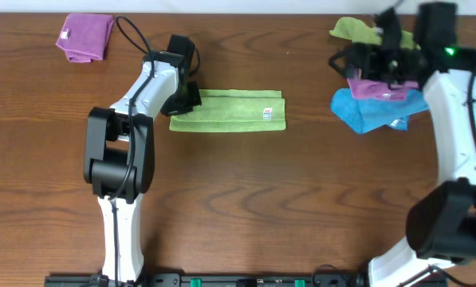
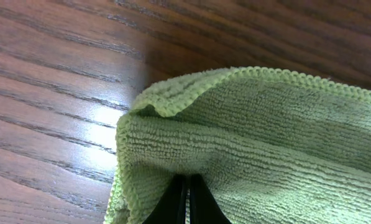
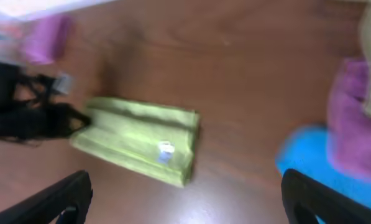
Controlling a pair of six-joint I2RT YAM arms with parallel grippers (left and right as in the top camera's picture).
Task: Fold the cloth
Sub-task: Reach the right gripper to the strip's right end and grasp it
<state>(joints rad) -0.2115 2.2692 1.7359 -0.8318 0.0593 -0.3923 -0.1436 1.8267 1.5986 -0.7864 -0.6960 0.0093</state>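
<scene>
The right gripper grabs the lime-green cloth by its end near the white tag [image 1: 267, 113] [image 3: 188, 147] next. Then it folds that end of the cloth over.
The lime-green cloth [image 1: 231, 110] lies on the table folded into a long strip, its white tag [image 1: 267, 113] near the right end. My left gripper [image 1: 183, 97] is at the strip's left end, its two black fingers [image 2: 185, 198] shut and pressing down on the cloth [image 2: 266, 143], with nothing pinched between them. My right gripper [image 1: 363, 60] is open and empty, held high above the pile at the far right. In the blurred right wrist view the cloth [image 3: 138, 138] lies far ahead between the wide-apart fingers [image 3: 185, 199].
A purple cloth [image 1: 86, 37] lies at the far left. At the far right is a pile: a duller olive-green cloth [image 1: 354, 30], a purple cloth [image 1: 375, 88] and a blue cloth [image 1: 373, 112]. The right arm [image 1: 461, 119] stands beside the pile.
</scene>
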